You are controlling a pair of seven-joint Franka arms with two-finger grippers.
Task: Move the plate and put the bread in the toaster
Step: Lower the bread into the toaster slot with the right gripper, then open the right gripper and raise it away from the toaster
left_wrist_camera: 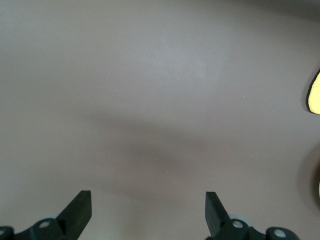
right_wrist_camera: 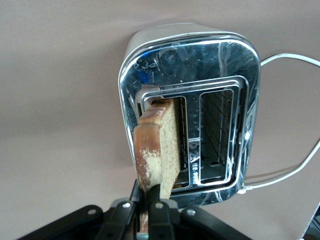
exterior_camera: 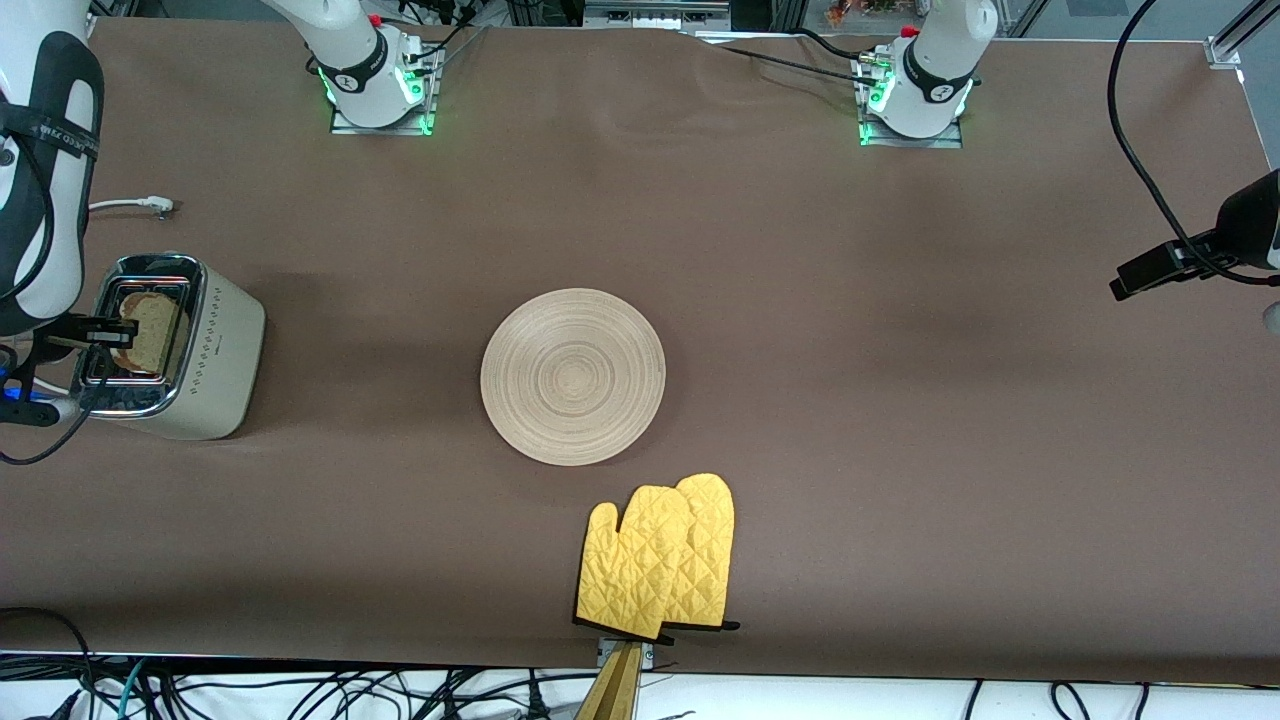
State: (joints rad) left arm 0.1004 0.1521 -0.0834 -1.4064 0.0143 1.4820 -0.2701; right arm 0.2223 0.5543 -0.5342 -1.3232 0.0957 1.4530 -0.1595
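The bread's end [right_wrist_camera: 161,110] sits in the toaster slot [right_wrist_camera: 181,140] and the bread would remain there, so my right gripper opens next.
The cream-white toaster [exterior_camera: 215,350] stands at the right arm's end of the table. My right gripper [exterior_camera: 100,330] is over its chrome top, shut on the slice of brown bread [exterior_camera: 150,330]. In the right wrist view the fingers [right_wrist_camera: 148,197] pinch the bread [right_wrist_camera: 157,145] by its crust, and its other end sits at the mouth of one slot of the toaster [right_wrist_camera: 200,60]. The round light-wood plate [exterior_camera: 572,376] lies bare at the table's middle. My left gripper [left_wrist_camera: 148,212] is open and empty over bare table; the arm waits at its own end [exterior_camera: 1150,270].
A pair of yellow oven mitts [exterior_camera: 660,560] lies nearer to the front camera than the plate, at the table's front edge; a corner of one shows in the left wrist view [left_wrist_camera: 315,95]. The toaster's white cord and plug [exterior_camera: 130,205] lie beside the toaster.
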